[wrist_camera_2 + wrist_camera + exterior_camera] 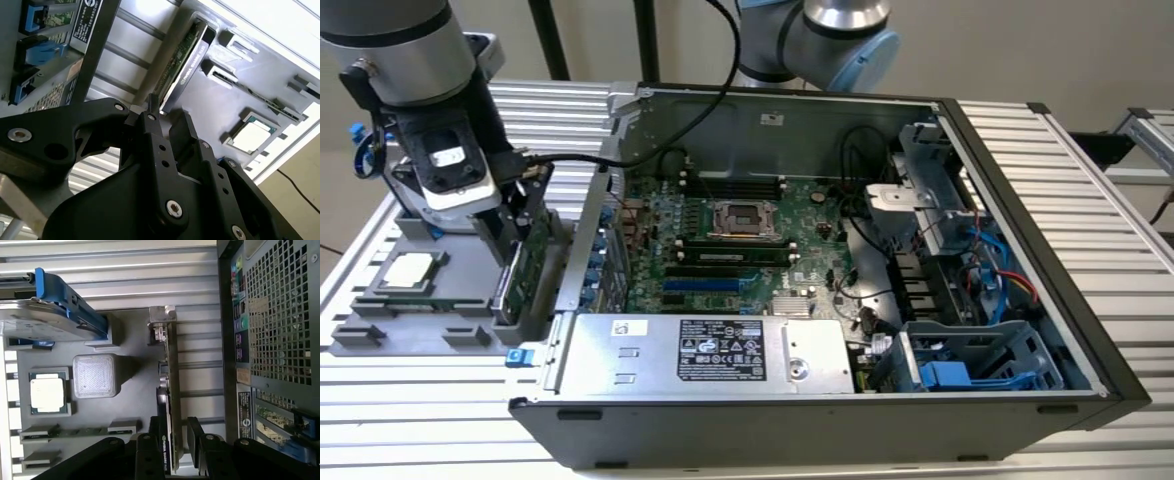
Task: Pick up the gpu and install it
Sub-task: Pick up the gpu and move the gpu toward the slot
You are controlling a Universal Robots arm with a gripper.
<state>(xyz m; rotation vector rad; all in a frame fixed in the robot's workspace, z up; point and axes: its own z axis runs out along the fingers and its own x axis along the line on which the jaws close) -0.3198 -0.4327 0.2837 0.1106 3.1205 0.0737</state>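
The GPU is standing on edge in its tray slot. My gripper next needs to hold its flat sides around the middle [169,440] of the GPU's length, to install the GPU.
The gpu [523,285] is a thin green card standing on edge in a slot of the grey parts tray [400,335], just outside the computer case's wall at the exterior view's left. In the first wrist view the gpu [173,385] shows edge-on with its grey metal bracket [162,315] at the far end. My gripper [175,440] is open and straddles the near end of the card, one black finger [156,442] on each side with a small gap. The second wrist view shows the gpu [182,57] just beyond my gripper [167,120].
The open computer case [1014,250] holds a green motherboard [720,250] and a power supply [707,350]. On the tray lie a small square silver chip [47,392], a silver block [95,375] and a hard drive in a blue frame [50,315]. The case's perforated back wall [280,315] stands close beside the card.
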